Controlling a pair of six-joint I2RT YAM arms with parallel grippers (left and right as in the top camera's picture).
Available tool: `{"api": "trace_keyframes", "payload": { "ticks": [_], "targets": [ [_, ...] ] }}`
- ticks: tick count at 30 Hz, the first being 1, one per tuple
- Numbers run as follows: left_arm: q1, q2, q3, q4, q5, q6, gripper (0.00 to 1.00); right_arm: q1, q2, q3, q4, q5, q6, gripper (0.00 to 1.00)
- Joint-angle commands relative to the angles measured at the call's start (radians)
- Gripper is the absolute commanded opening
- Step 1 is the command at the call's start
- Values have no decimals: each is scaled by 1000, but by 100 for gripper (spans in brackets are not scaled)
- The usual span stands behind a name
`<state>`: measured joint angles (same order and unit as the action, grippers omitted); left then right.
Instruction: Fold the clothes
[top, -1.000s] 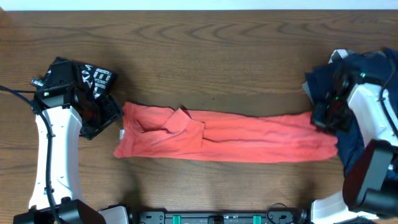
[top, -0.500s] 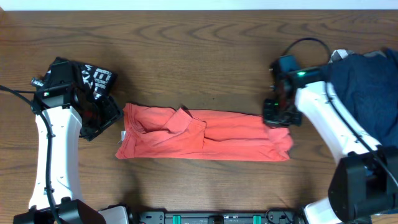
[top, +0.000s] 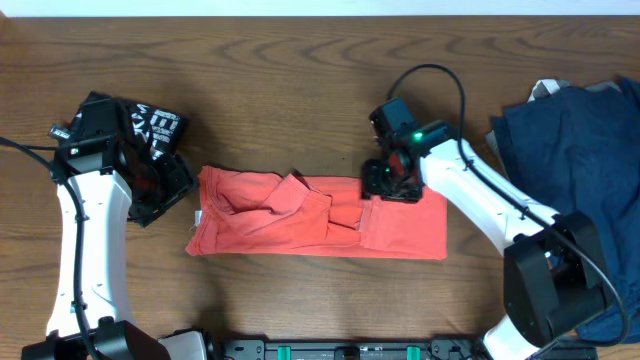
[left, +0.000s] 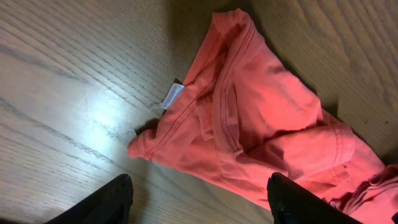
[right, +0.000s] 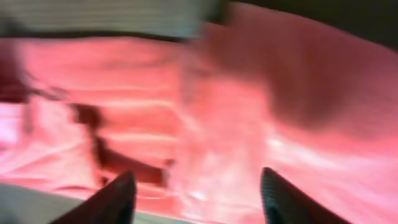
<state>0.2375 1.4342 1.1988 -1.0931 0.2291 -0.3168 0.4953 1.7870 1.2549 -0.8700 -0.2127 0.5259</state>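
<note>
My left gripper grabs the coral-red shirt's end by the white tag (left: 172, 96) next. Then it folds that end over the shirt's doubled part.
The coral-red shirt (top: 300, 220) lies as a long band at the table's middle, its right end doubled over to the left. My right gripper (top: 386, 181) hovers over the upper edge of that doubled part, open, with nothing between its fingers. The right wrist view is blurred; the open right gripper (right: 199, 199) has coral fabric (right: 249, 112) under it. My left gripper (top: 160, 185) stands open just left of the shirt. In the left wrist view the left gripper (left: 199, 205) is over bare wood, beside the shirt's end (left: 261, 124) and white tag (left: 172, 96).
A black shirt with white lettering (top: 155, 125) lies folded flat behind the left gripper at the far left. A dark navy shirt (top: 575, 150) lies heaped at the right edge. The wooden table (top: 300, 80) shows around the shirts.
My right gripper has carried the coral shirt's right end leftward, doubling it over, and has opened off it. The left arm has not moved.
</note>
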Motion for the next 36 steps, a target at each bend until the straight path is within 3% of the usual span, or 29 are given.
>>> {"api": "trace_keyframes", "payload": {
  "ticks": [1,5,11,24,29,36],
  "targets": [
    [-2,-1,-4,-5,-12,9,71,18,6,-4,5,-84,-101,67],
    [-2,-1,-4,-5,-12,9,71,-17,0,-2,-49,27,-60,63],
    [-12,17,-9,5,-12,59,80,-117,-67,15,-181,214,-22,70],
    [-36,258,-26,36,-11,154,86,-195,-108,7,-241,221,-101,74],
    [-43,371,-26,81,78,234,87,-195,-108,7,-241,224,-101,75],
    [-48,494,-26,106,77,235,87,-195,-108,7,-247,224,-101,75]
  ]
}}
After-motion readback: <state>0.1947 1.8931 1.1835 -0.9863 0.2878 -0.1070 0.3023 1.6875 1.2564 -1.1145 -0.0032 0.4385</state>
